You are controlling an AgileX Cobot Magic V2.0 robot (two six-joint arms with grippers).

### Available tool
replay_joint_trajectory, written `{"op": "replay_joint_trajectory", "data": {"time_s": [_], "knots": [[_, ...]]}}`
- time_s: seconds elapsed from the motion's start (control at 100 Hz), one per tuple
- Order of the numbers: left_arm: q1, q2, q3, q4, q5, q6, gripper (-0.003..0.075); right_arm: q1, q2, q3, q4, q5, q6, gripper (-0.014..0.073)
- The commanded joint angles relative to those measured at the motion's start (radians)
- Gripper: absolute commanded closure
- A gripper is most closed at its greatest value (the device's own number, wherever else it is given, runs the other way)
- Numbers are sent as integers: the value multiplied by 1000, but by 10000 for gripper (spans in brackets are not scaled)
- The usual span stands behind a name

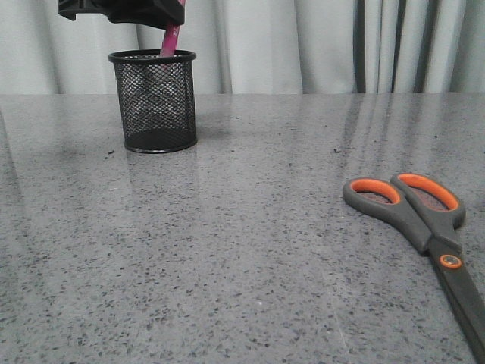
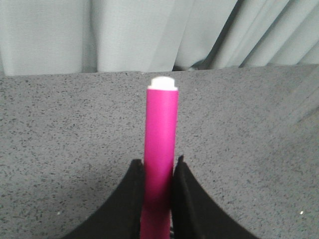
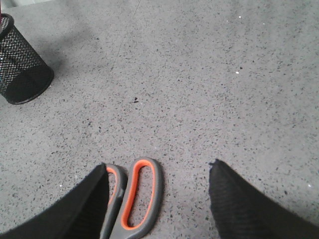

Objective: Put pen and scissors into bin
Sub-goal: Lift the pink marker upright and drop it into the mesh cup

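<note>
The magenta pen's lower end [image 1: 168,50] reaches down inside the bin's rim. The pen would stay in the bin, so my left gripper should let it go.
The black mesh bin [image 1: 158,102] stands at the back left of the table; it also shows in the right wrist view [image 3: 20,67]. My left gripper [image 1: 144,11] hangs right above it, shut on the magenta pen [image 1: 170,39], whose lower end dips inside the rim. In the left wrist view the pen [image 2: 160,149] is clamped between the black fingers [image 2: 130,199]. The scissors [image 1: 424,227] lie flat at the front right, loops toward the bin. My right gripper [image 3: 159,169] is open above the scissors' loops [image 3: 137,196], one finger over the smaller loop.
The grey speckled table [image 1: 242,227] runs back to pale curtains [image 1: 318,42]. A few dark specks [image 1: 336,150] lie on it.
</note>
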Motion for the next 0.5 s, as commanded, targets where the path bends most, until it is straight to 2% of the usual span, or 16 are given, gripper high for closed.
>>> {"op": "replay_joint_trajectory", "data": {"time_s": [0.0,0.05,0.1,0.22,0.29,0.38,0.49], "knots": [[-8,-42,-26,9,-6,5,724,3,6,-36,1,-55,-3,195],[-8,-42,-26,12,-6,5,678,3,6,-36,1,-55,-3,195],[-8,-42,-26,12,-6,5,598,3,6,-36,1,-55,-3,195],[-8,-48,-26,22,18,5,309,3,6,-36,1,-53,-3,195],[-8,-69,-26,35,34,5,202,3,6,-36,1,-32,-3,195],[-8,-119,-26,50,39,5,190,3,6,-45,1,24,-23,195],[-8,-225,-26,54,41,5,238,15,6,-113,1,111,-112,195]]}}
